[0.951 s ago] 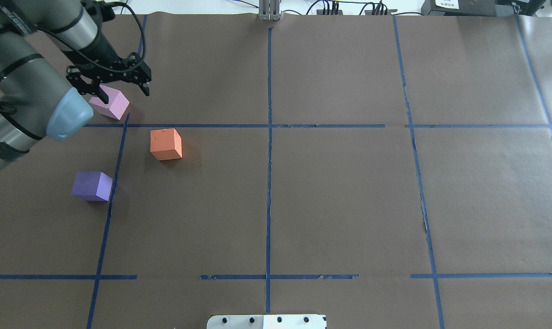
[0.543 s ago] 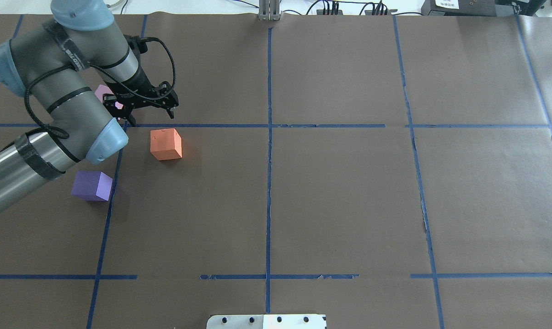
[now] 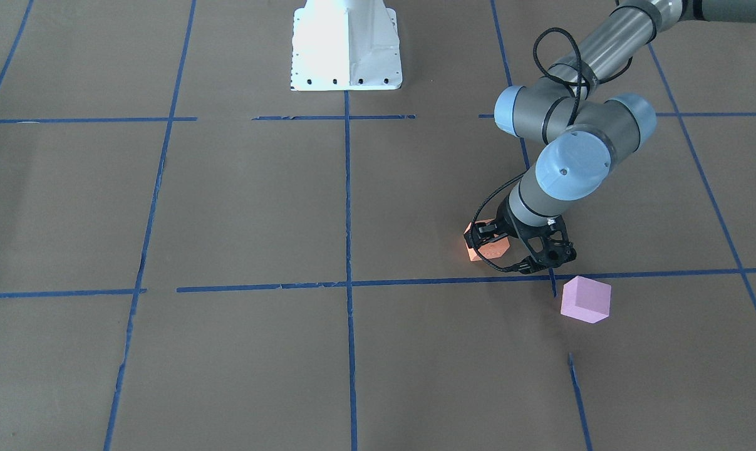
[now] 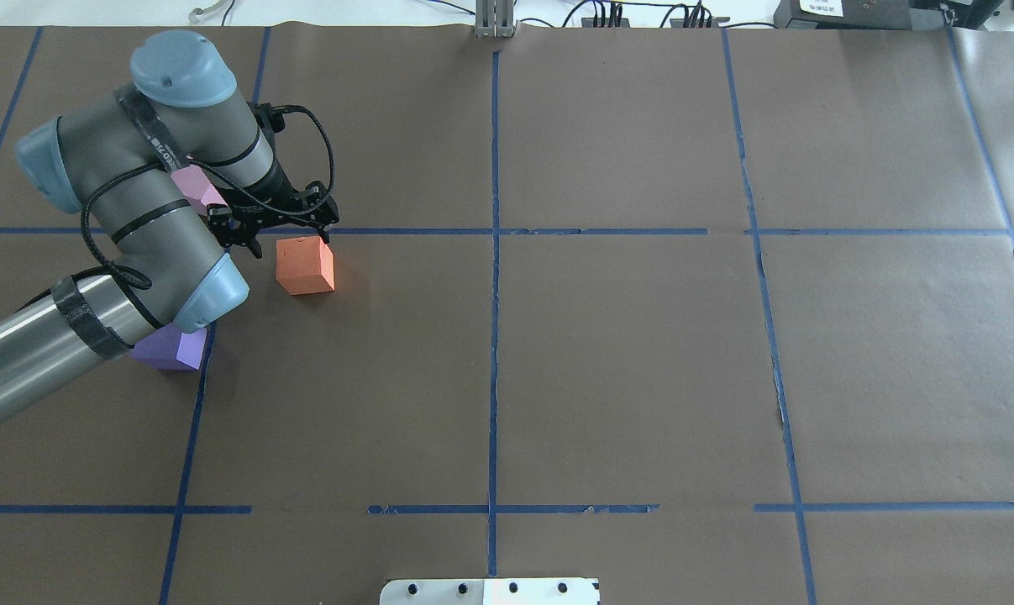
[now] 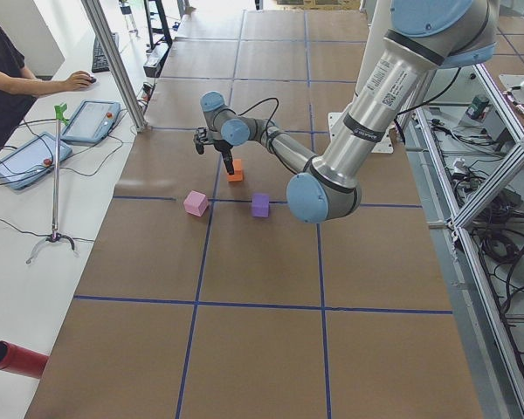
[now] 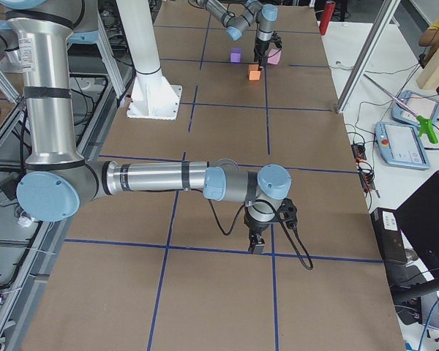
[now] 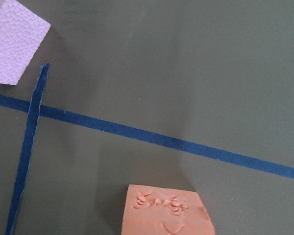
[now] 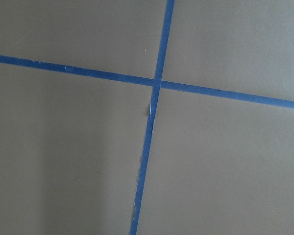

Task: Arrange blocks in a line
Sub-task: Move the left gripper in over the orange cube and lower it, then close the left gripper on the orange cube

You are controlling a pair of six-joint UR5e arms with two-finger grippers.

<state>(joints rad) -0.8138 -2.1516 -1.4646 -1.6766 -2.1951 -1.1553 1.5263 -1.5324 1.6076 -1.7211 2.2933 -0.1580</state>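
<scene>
My left gripper grabs the orange block next by its sides on either side of its carved side [image 7: 126, 213], then lines it up with the other blocks.
The orange block [image 4: 305, 267] sits on the brown paper just on my side of a blue tape line; it also shows in the front view [image 3: 487, 249] and the left wrist view [image 7: 166, 210]. My left gripper [image 4: 291, 244] is open and empty, hovering over the orange block's far edge. The pale pink block [image 4: 194, 186] lies beyond the line, partly hidden by my arm, and is plain in the front view [image 3: 585, 299]. The purple block [image 4: 170, 351] peeks out from under my left elbow. My right gripper [image 6: 257, 245] shows only in the right side view, and I cannot tell its state.
Blue tape lines [image 4: 494, 336] divide the brown paper into squares. My white base plate [image 4: 490, 591] is at the near edge. A metal post [image 4: 496, 21] and cables stand at the far edge. An operator [image 5: 4, 74] sits beyond the table's far side.
My left arm has swung from over the pink block toward me and to the right, over the orange block. The gripper stays open. No block has moved.
</scene>
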